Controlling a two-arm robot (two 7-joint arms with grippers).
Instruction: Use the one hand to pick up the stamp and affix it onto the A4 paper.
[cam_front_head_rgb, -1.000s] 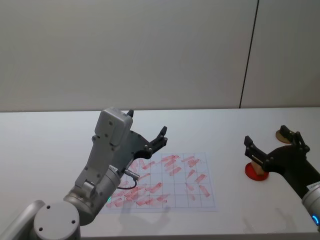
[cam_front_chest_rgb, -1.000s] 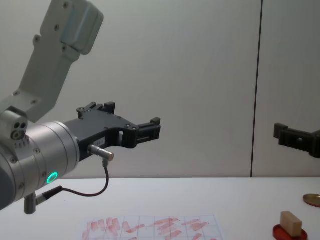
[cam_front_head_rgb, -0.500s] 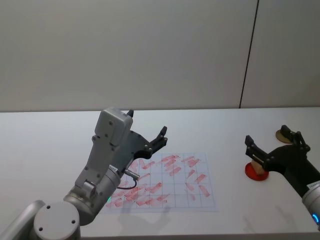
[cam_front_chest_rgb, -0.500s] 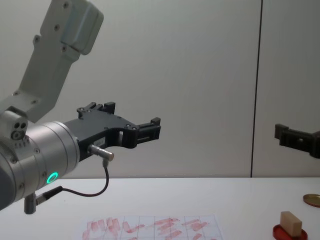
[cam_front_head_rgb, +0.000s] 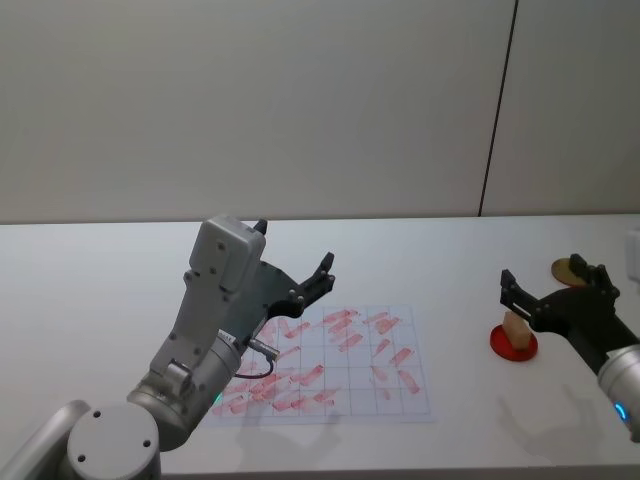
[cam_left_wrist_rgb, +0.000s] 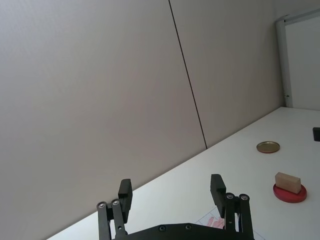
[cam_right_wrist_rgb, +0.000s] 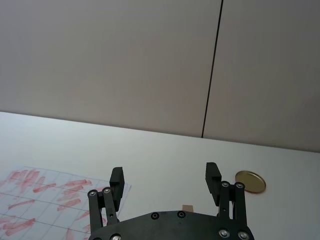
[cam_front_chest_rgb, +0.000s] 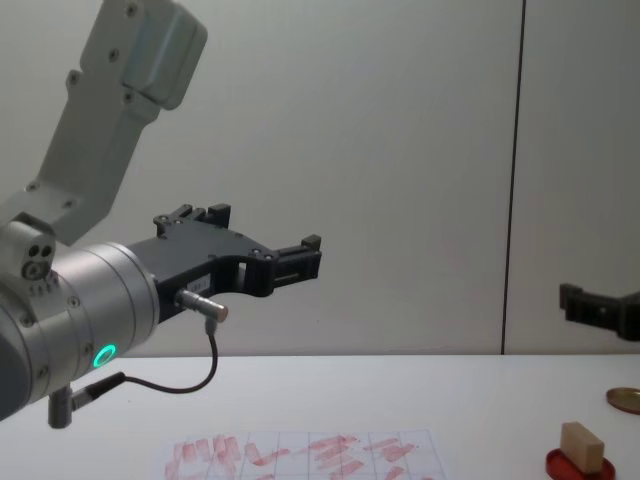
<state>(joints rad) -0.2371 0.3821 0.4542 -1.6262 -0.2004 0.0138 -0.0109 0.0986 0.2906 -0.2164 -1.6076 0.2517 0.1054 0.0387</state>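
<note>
My right gripper is going to grab the stamp next by its upper wooden sides, above the ink, to pick it up, because the stamp's bottom sits in the red ink pad (cam_front_chest_rgb: 557, 468).
The stamp (cam_front_head_rgb: 516, 325), a small tan wooden block, stands on the round red ink pad (cam_front_head_rgb: 513, 343) at the table's right side; the chest view has the stamp (cam_front_chest_rgb: 582, 446) low at the right. My right gripper (cam_front_head_rgb: 553, 278) hangs open above the stamp, well clear of it, empty. From the right wrist, the stamp (cam_right_wrist_rgb: 187, 207) peeks over the gripper body below the open fingers (cam_right_wrist_rgb: 212, 172). The A4 paper (cam_front_head_rgb: 345, 368), gridded and smeared with red marks, lies mid-table. My left gripper (cam_front_head_rgb: 295, 247) is held open and empty above the paper's far left part.
A gold-brown disc (cam_front_head_rgb: 566, 268) lies on the table beyond the ink pad, near the right edge. The left arm's big silver body (cam_front_chest_rgb: 70, 320) with a green ring light takes up the chest view's left side. White table surface surrounds the paper.
My right gripper has shifted right and a little lower, so it now sits more directly over the stamp. The left arm, the stamp and the paper have not moved.
</note>
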